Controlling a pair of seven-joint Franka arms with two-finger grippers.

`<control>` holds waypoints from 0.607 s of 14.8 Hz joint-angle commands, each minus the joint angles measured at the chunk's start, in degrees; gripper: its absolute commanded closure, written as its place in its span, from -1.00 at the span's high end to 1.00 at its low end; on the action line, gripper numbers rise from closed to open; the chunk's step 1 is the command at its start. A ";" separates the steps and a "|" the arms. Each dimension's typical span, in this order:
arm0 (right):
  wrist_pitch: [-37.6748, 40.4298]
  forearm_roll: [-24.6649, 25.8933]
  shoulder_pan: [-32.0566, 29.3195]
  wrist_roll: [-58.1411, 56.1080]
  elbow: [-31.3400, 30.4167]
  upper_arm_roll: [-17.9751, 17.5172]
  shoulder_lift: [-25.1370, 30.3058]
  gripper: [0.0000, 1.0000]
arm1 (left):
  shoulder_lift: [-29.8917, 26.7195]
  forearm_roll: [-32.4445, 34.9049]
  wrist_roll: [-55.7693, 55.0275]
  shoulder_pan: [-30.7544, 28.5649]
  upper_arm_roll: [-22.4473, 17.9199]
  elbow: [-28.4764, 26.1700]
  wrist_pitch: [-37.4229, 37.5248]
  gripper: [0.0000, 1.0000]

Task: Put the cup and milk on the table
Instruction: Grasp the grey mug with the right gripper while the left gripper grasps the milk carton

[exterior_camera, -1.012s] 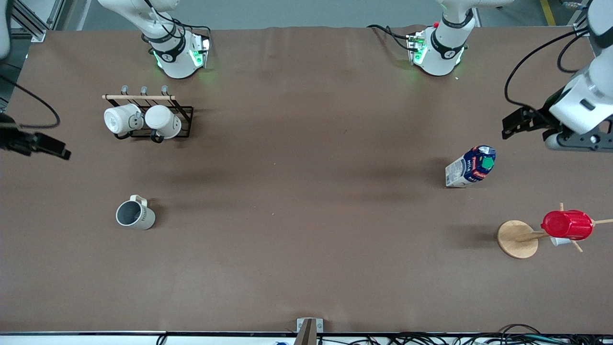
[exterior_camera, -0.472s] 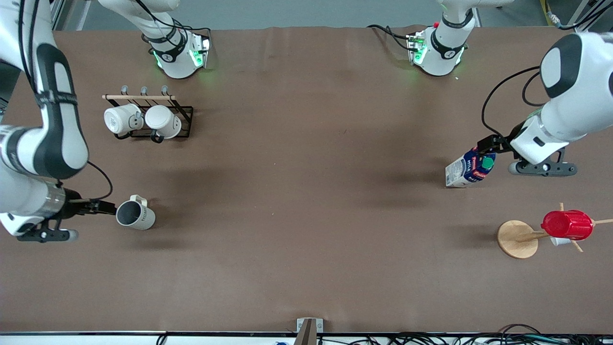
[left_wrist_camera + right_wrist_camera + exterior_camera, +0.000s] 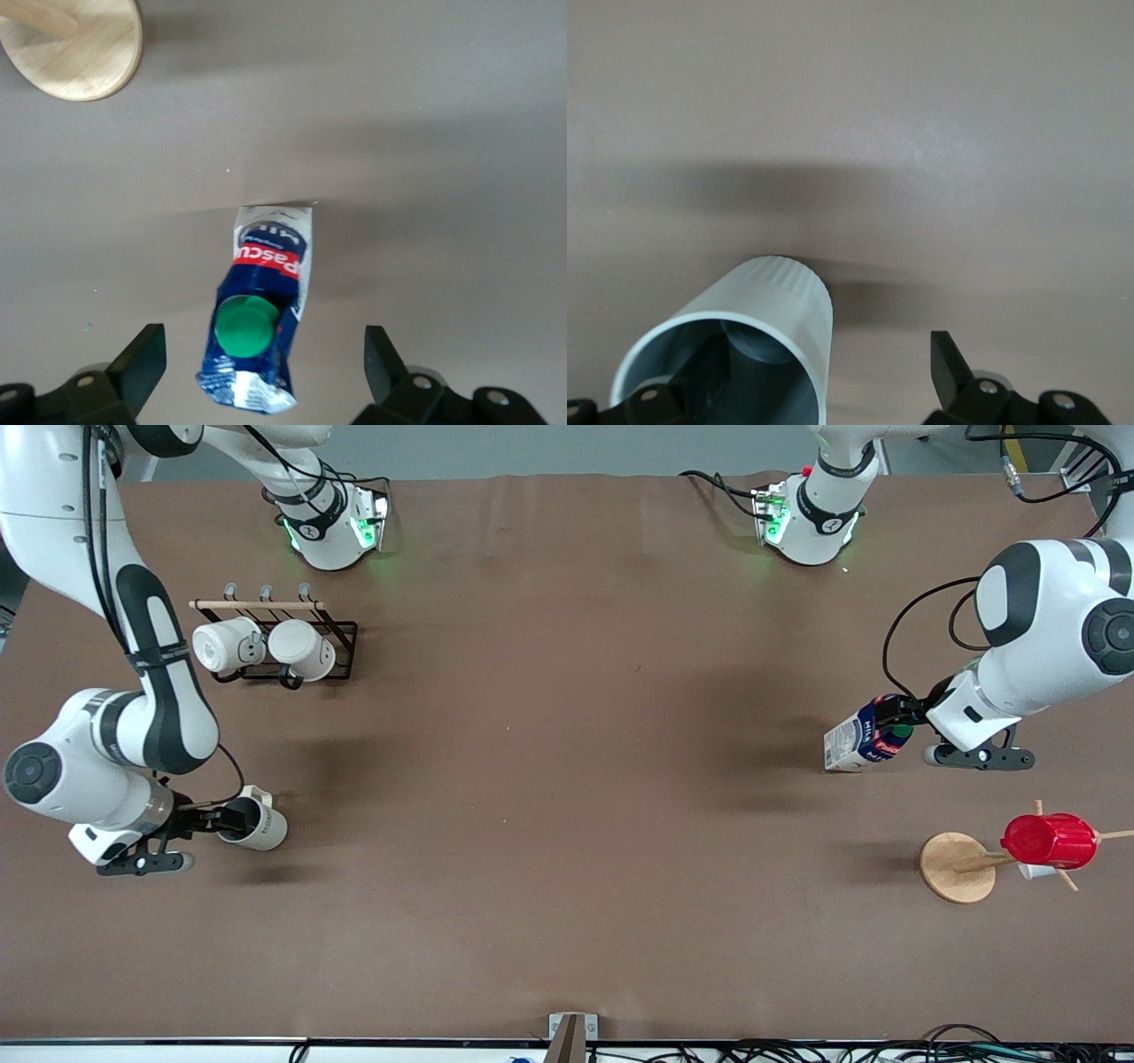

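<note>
I will next grab the cup by its open rim (image 3: 808, 370) with my right gripper, to put it on the tabletop beside the milk.
The cup (image 3: 260, 826) stands upright on the brown table (image 3: 567, 779) toward the right arm's end. My right gripper (image 3: 215, 820) is open at its rim. In the right wrist view one finger sits inside the cup (image 3: 757, 323) and the other finger (image 3: 950, 363) outside, so the right gripper (image 3: 824, 367) straddles the wall without closing on it. The milk (image 3: 861, 740) stands toward the left arm's end. My left gripper (image 3: 904, 718) is open around its top. In the left wrist view the fingers (image 3: 142, 359) flank the milk (image 3: 263, 283), clear of it, with the left gripper (image 3: 263, 363) centred there.
A black wire rack (image 3: 341, 638) with two plain white mugs stands farther from the front camera than the cup. A wooden stand (image 3: 957, 866) bearing a red cup (image 3: 1050, 841) stands nearer than the milk; its round wooden base (image 3: 75, 40) shows in the left wrist view.
Both arms have swung in from the table's ends. The right gripper has reached the cup's rim and the left gripper has come around the milk's top. Both stayed open; cup and milk have not moved.
</note>
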State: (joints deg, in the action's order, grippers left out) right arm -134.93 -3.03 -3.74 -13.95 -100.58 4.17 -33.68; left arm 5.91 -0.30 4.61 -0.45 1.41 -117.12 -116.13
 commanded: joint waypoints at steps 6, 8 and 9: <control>-0.86 -0.58 -0.03 -0.91 -2.78 -0.48 1.87 -0.18 | 0.50 -0.93 1.46 -0.78 -0.18 -5.93 -5.42 0.78; -0.60 -0.58 0.05 -0.30 -2.52 -0.48 1.95 -0.99 | 0.85 -0.93 1.54 -0.87 -0.18 -5.93 -5.51 0.43; -0.51 -0.58 -0.03 -0.38 -2.35 -0.48 1.87 -0.99 | 0.85 -1.02 1.54 -0.78 -0.18 -5.93 -5.51 0.31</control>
State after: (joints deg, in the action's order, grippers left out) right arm -135.56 -3.03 -3.51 -14.03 -101.57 4.06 -33.46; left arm 6.88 -0.30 5.03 -0.64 1.07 -122.64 -120.78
